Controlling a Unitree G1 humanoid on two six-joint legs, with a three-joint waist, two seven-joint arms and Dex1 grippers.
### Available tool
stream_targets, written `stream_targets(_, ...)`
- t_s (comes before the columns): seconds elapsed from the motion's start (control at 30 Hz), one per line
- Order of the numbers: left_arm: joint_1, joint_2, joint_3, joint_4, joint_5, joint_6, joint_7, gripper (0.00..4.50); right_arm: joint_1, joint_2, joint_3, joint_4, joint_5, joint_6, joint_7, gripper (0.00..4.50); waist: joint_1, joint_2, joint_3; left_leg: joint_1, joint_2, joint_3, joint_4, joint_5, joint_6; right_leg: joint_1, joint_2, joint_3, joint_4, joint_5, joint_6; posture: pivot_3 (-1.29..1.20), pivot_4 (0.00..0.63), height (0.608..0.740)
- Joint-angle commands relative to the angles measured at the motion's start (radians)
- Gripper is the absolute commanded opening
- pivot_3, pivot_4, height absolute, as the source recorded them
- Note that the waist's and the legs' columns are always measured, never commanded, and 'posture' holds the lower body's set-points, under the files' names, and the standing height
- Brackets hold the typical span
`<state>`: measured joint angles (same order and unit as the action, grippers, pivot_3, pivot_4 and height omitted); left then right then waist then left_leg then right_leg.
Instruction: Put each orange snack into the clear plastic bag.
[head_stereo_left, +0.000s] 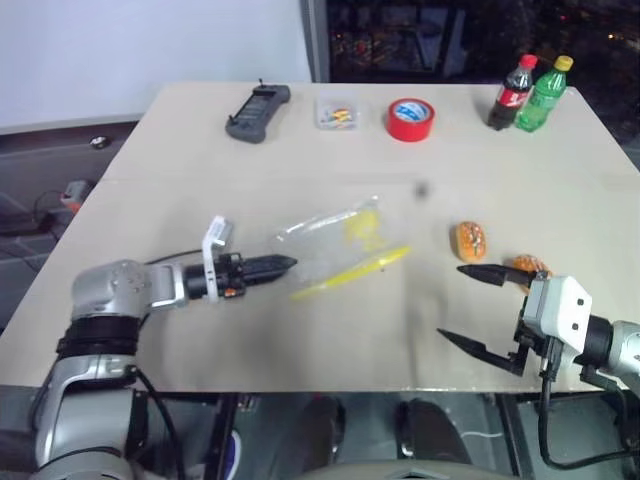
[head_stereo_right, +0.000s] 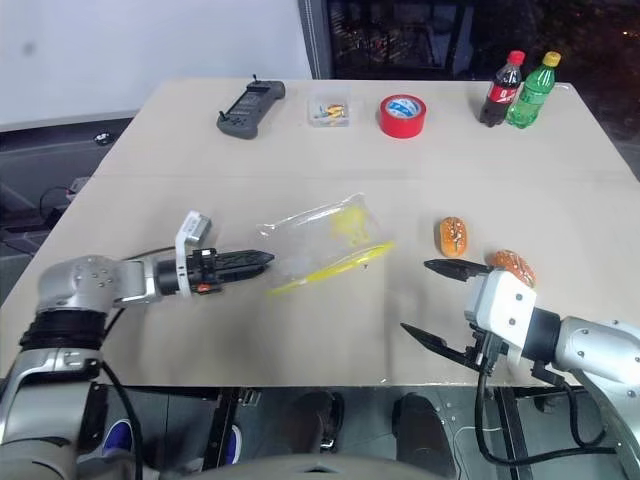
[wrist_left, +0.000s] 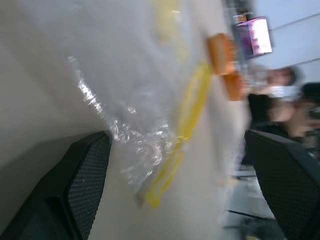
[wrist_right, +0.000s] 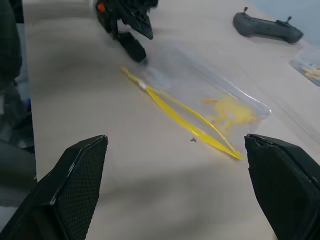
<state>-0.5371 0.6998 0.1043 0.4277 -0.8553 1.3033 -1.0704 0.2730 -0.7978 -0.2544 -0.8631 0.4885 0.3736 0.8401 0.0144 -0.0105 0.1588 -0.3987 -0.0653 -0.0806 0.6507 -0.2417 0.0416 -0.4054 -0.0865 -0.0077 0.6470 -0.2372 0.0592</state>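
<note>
My left gripper will grab the bag next by the edge of its clear film (head_stereo_left: 322, 246), because the bag is lying flat and slack.
The clear plastic bag (head_stereo_left: 335, 245) lies flat mid-table, its yellow zip strip (wrist_right: 187, 122) along the near edge with the two lips slightly parted. My left gripper (head_stereo_left: 278, 266) points right at the bag's left end, open, with the bag's corner (wrist_left: 140, 145) between its fingers; whether it touches I cannot tell. Two orange snacks lie to the bag's right: one (head_stereo_left: 470, 240) stands alone, the other (head_stereo_left: 530, 266) sits just behind my right gripper (head_stereo_left: 452, 303). That gripper is open and empty, pointing left toward the bag.
Along the far edge stand a black controller (head_stereo_left: 258, 110), a small clear box (head_stereo_left: 336, 114), a red tape roll (head_stereo_left: 410, 119), a cola bottle (head_stereo_left: 513, 92) and a green bottle (head_stereo_left: 543, 95). The table's front edge (head_stereo_left: 330, 388) runs just below both grippers.
</note>
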Motion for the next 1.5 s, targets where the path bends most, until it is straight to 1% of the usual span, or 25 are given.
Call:
stream_targets(0.03, 0.031, -0.014, 0.013, 0.013, -0.013, 0.013, -0.044, 4.48, 0.04, 0.007, -0.054, -0.068, 0.008, 0.003, -0.027, 4.5, -0.004, 0.0, 0.0, 0.0, 0.0, 0.001, 0.0, 0.0, 0.0, 0.0, 0.0, 0.001, 0.0, 0.0, 0.0, 0.0, 0.15, 0.74)
stream_targets(0.13, 0.051, -0.052, 0.089, 0.0, -0.046, 0.038, 0.001, 4.48, 0.063, 0.01, -0.061, -0.087, 0.002, 0.01, -0.047, 4.5, -0.004, 0.0, 0.0, 0.001, 0.001, 0.001, 0.0, 0.0, 0.0, 0.0, -0.001, 0.002, 0.0, 0.0, 0.0, 0.0, 0.15, 0.74)
stream_targets(0.2, 0.074, -0.074, 0.146, -0.057, -0.074, 0.066, 0.056, 4.48, 0.072, 0.015, -0.066, -0.098, 0.003, 0.016, -0.061, 4.5, -0.002, 0.0, 0.0, 0.001, 0.001, 0.001, 0.0, -0.001, 0.001, 0.0, -0.001, 0.002, 0.0, 0.0, 0.0, 0.0, 0.15, 0.74)
stream_targets(0.33, 0.122, -0.125, 0.228, -0.2, -0.037, 0.154, 0.304, 4.48, 0.096, 0.015, -0.072, -0.108, -0.006, 0.011, -0.068, 4.5, 0.0, -0.001, -0.001, 0.001, 0.001, 0.001, 0.001, -0.002, 0.003, 0.0, -0.002, 0.002, 0.0, 0.0, 0.0, 0.0, 0.15, 0.74)
stream_targets(0.43, 0.129, -0.199, 0.373, -0.295, -0.05, 0.256, 0.46, 4.48, 0.101, 0.019, -0.062, -0.099, -0.013, 0.004, -0.075, 4.5, 0.0, -0.001, -0.001, 0.001, 0.001, 0.001, 0.001, -0.002, 0.003, 0.0, -0.002, 0.002, 0.0, 0.0, 0.0, 0.0, 0.15, 0.74)
stream_targets(0.5, 0.123, -0.288, 0.439, -0.341, -0.035, 0.303, 0.564, 4.48, 0.094, 0.021, -0.042, -0.087, -0.023, -0.002, -0.076, 4.5, 0.0, -0.001, -0.002, 0.001, 0.001, 0.001, 0.001, -0.002, 0.003, 0.0, -0.002, 0.002, 0.001, 0.0, 0.0, 0.0, 0.15, 0.74)
stream_targets(0.57, 0.129, -0.376, 0.455, -0.388, -0.034, 0.298, 0.625, 4.48, 0.079, 0.022, -0.029, -0.078, -0.023, -0.001, -0.076, 4.5, 0.001, -0.001, -0.002, 0.002, 0.001, 0.001, 0.002, -0.002, 0.003, 0.0, -0.002, 0.002, 0.002, 0.0, 0.0, 0.0, 0.15, 0.74)
stream_targets(0.67, 0.105, -0.537, 0.537, -0.379, -0.033, 0.27, 0.727, 4.48, 0.065, 0.017, -0.029, -0.069, -0.018, 0.002, -0.069, 4.5, 0.017, -0.001, -0.005, 0.003, 0.0, 0.001, 0.003, -0.001, 0.002, 0.002, -0.003, 0.001, 0.003, 0.0, 0.001, 0.0, 0.15, 0.74)
stream_targets(0.8, 0.099, -0.631, 0.571, -0.364, -0.055, 0.248, 0.763, 4.48, 0.063, 0.012, -0.042, -0.074, -0.006, 0.013, -0.062, 4.5, 0.027, -0.003, -0.007, 0.004, 0.0, 0.0, 0.005, -0.001, 0.002, 0.005, -0.002, 0.0, 0.002, 0.0, 0.001, 0.0, 0.15, 0.74)
stream_targets(0.87, 0.082, -0.666, 0.579, -0.309, -0.05, 0.202, 0.779, 4.48, 0.065, 0.009, -0.047, -0.081, -0.005, 0.016, -0.062, 4.5, 0.028, -0.003, -0.007, 0.004, -0.001, 0.0, 0.005, -0.001, 0.002, 0.005, -0.002, 0.0, 0.002, 0.0, 0.001, 0.0, 0.15, 0.74)
stream_targets(0.93, 0.057, -0.69, 0.599, -0.252, -0.027, 0.149, 0.832, 4.48, 0.066, 0.007, -0.046, -0.084, -0.009, 0.017, -0.064, 4.5, 0.03, -0.003, -0.007, 0.004, -0.001, -0.001, 0.005, -0.001, 0.002, 0.006, -0.001, -0.001, 0.002, 0.0, 0.001, 0.0, 0.15, 0.74)
stream_targets(1.0, 0.058, -0.687, 0.551, -0.247, 0.005, 0.112, 0.851, 4.48, 0.071, 0.009, -0.05, -0.089, -0.01, 0.018, -0.069, 4.5, 0.031, -0.003, -0.008, 0.007, -0.001, -0.002, 0.005, -0.002, 0.002, 0.01, -0.001, -0.002, 0.001, 0.0, 0.001, 0.0, 0.15, 0.74)
stream_targets(1.03, 0.053, -0.691, 0.551, -0.241, 0.005, 0.099, 0.866, 4.48, 0.073, 0.012, -0.053, -0.091, -0.01, 0.02, -0.073, 4.5, 0.029, -0.003, -0.009, 0.008, -0.001, -0.002, 0.005, -0.002, 0.002, 0.011, -0.001, -0.002, 0.001, 0.0, 0.001, 0.0, 0.15, 0.74)
stream_targets(1.07, 0.047, -0.692, 0.556, -0.231, -0.001, 0.096, 0.875, 3.99, 0.073, 0.013, -0.053, -0.092, -0.01, 0.021, -0.076, 4.5, 0.028, -0.003, -0.009, 0.009, -0.001, -0.002, 0.005, -0.002, 0.003, 0.013, -0.002, -0.002, 0.001, 0.0, 0.002, 0.0, 0.15, 0.74)
stream_targets(1.1, 0.043, -0.689, 0.549, -0.223, -0.006, 0.1, 0.877, 3.69, 0.077, 0.015, -0.053, -0.093, -0.013, 0.019, -0.078, 4.5, 0.027, -0.002, -0.009, 0.011, -0.001, -0.002, 0.005, -0.002, 0.003, 0.014, -0.002, -0.002, 0.001, 0.0, 0.002, 0.0, 0.15, 0.74)
stream_targets(1.17, 0.03, -0.687, 0.546, -0.205, -0.015, 0.093, 0.894, 2.88, 0.078, 0.017, -0.045, -0.093, -0.022, 0.016, -0.082, 4.5, 0.025, -0.003, -0.009, 0.013, 0.0, -0.002, 0.005, -0.002, 0.003, 0.016, -0.002, -0.002, 0.001, -0.002, 0.005, 0.0, 0.15, 0.74)
stream_targets(1.23, 0.01, -0.689, 0.555, -0.186, -0.025, 0.089, 0.916, 1.82, 0.069, 0.021, -0.033, -0.093, -0.03, 0.017, -0.094, 4.5, 0.024, -0.002, -0.009, 0.014, 0.0, -0.002, 0.005, -0.002, 0.003, 0.016, -0.001, -0.002, 0.001, -0.002, 0.005, 0.0, 0.15, 0.74)
stream_targets(1.27, -0.002, -0.692, 0.567, -0.177, -0.034, 0.09, 0.929, 1.57, 0.063, 0.025, -0.024, -0.094, -0.037, 0.017, -0.105, 4.5, 0.024, -0.002, -0.009, 0.014, 0.0, -0.002, 0.004, -0.002, 0.003, 0.016, -0.001, -0.002, 0.001, -0.002, 0.005, 0.0, 0.15, 0.74)
stream_targets(1.33, -0.015, -0.69, 0.577, -0.167, -0.048, 0.095, 0.945, 0.66, 0.055, 0.031, -0.004, -0.099, -0.055, 0.016, -0.123, 4.5, 0.027, -0.001, -0.01, 0.014, 0.0, -0.002, 0.004, -0.002, 0.003, 0.016, -0.001, -0.002, 0.001, -0.002, 0.005, 0.0, 0.15, 0.74)
stream_targets(1.37, -0.023, -0.689, 0.587, -0.158, -0.061, 0.098, 0.954, 0.58, 0.05, 0.03, 0.017, -0.1, -0.08, 0.011, -0.132, 4.5, 0.027, -0.001, -0.01, 0.016, 0.0, -0.003, 0.004, -0.002, 0.002, 0.019, -0.001, -0.003, 0.001, -0.002, 0.005, 0.0, 0.15, 0.74)
stream_targets(1.4, -0.028, -0.688, 0.593, -0.152, -0.07, 0.099, 0.961, 0.03, 0.047, 0.029, 0.032, -0.1, -0.099, 0.007, -0.138, 4.5, 0.027, -0.001, -0.01, 0.018, 0.0, -0.003, 0.004, -0.004, -0.001, 0.02, -0.001, -0.003, 0.0, -0.002, 0.006, 0.0, 0.15, 0.74)
stream_targets(1.43, -0.036, -0.685, 0.601, -0.143, -0.082, 0.102, 0.969, 0.03, 0.038, 0.027, 0.054, -0.098, -0.123, 0.004, -0.147, 4.5, 0.025, 0.0, -0.011, 0.018, 0.0, -0.003, 0.004, -0.004, -0.002, 0.021, -0.002, -0.003, 0.0, -0.003, 0.006, 0.0, 0.15, 0.74)
stream_targets(1.47, -0.054, -0.688, 0.627, -0.144, -0.11, 0.119, 0.994, 0.03, 0.01, 0.031, 0.106, -0.085, -0.19, -0.013, -0.176, 4.5, 0.024, 0.0, -0.011, 0.018, 0.0, -0.003, 0.004, -0.004, -0.002, 0.021, -0.002, -0.003, 0.0, -0.003, 0.006, 0.0, 0.15, 0.74)
stream_targets(1.5, -0.081, -0.688, 0.657, -0.144, -0.142, 0.148, 1.025, 0.03, -0.038, 0.033, 0.187, -0.047, -0.293, -0.034, -0.211, 4.5, 0.022, -0.001, -0.01, 0.019, 0.0, -0.003, 0.004, -0.004, -0.002, 0.021, -0.001, -0.004, 0.0, -0.003, 0.006, 0.0, 0.15, 0.74)
